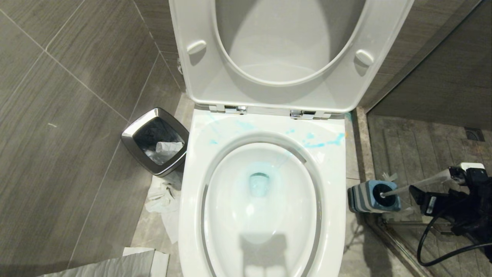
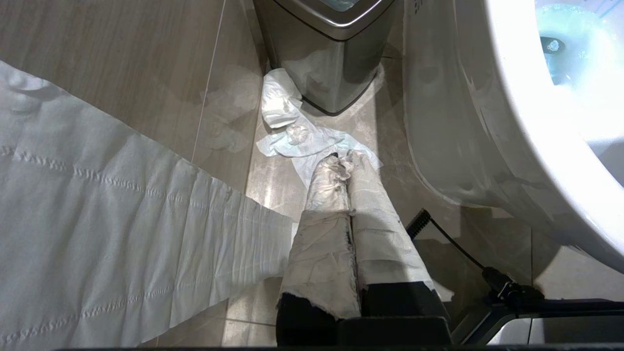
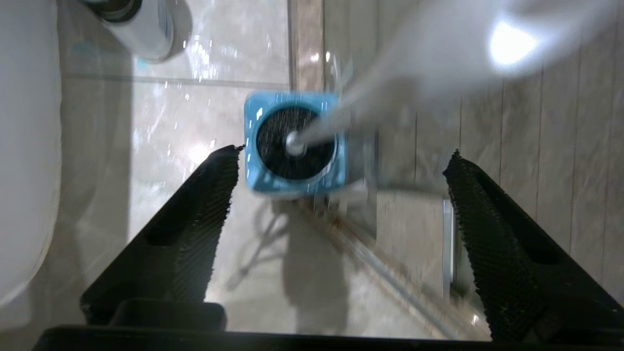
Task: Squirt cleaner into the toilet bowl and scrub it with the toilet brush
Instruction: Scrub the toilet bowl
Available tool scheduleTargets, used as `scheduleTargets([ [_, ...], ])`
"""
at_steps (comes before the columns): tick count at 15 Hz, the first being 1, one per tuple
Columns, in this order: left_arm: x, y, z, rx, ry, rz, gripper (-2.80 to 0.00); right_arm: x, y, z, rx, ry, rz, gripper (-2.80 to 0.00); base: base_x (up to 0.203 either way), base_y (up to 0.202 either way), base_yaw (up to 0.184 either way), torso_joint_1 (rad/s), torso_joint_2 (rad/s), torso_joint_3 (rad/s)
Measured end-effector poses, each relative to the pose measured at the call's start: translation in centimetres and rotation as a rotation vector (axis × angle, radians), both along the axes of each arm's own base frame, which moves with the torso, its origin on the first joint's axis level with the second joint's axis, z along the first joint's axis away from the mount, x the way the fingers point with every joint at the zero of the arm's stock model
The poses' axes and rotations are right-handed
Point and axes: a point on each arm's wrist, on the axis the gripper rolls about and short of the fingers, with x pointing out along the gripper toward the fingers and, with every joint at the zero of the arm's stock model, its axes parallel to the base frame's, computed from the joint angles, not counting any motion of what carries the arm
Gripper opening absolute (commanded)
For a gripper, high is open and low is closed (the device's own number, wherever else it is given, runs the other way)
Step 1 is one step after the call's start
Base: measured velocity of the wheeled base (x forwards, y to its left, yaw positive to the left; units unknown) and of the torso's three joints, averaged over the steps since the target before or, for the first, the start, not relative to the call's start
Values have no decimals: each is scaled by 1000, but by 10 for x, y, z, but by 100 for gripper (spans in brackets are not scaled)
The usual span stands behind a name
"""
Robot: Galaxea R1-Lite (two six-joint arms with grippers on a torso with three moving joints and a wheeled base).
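Observation:
In the wrist view, the white handle (image 1: pixel 429 182) runs above both fingers, so it is too early to close. My right gripper first shifts toward the handle, then closes on it.
The toilet bowl (image 1: pixel 332 192) stands in the middle with seat and lid up, blue liquid smeared on its rim and tinting the water. To its right, the toilet brush (image 1: pixel 417 184) sits in its blue and grey holder (image 1: pixel 373 197), white handle leaning right. My right gripper (image 1: pixel 434 186) hovers at the handle's upper end, open (image 3: pixel 344 152), the holder (image 3: pixel 295 141) beyond its fingertips and the handle (image 3: pixel 414 63) free. A white cylinder (image 3: pixel 141 24) stands by the toilet's side; I cannot tell if it is the cleaner. My left gripper (image 2: pixel 341 158) hangs shut near the floor.
A steel-rimmed waste bin (image 1: pixel 132 134) with crumpled paper in it stands left of the toilet. Loose paper (image 1: pixel 163 196) and a long paper strip (image 2: pixel 97 209) lie on the floor. A metal floor rail (image 1: pixel 388 234) runs in front of the holder, and a black cable (image 1: pixel 426 246) hangs from my right gripper.

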Motion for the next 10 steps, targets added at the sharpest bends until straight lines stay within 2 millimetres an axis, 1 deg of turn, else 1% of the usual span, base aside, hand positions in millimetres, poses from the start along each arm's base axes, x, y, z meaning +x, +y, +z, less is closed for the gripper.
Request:
scheduleTargets([
  [3,0,0,0,0,0,0,-280,17,-4,2,-41,-20,5,0,0,0,0,0,0,0],
  [6,0,0,0,0,0,-1,-280,28,-7,3,-78,-54,11,0,0,0,0,0,0,0],
  [7,0,0,0,-1,0,0,-280,29,-7,2,-85,-54,13,-280,0,0,0,0,0,0],
  [10,0,0,0,0,0,0,-280,32,-8,-1,-85,-49,16,-280,0,0,0,0,0,0],
])
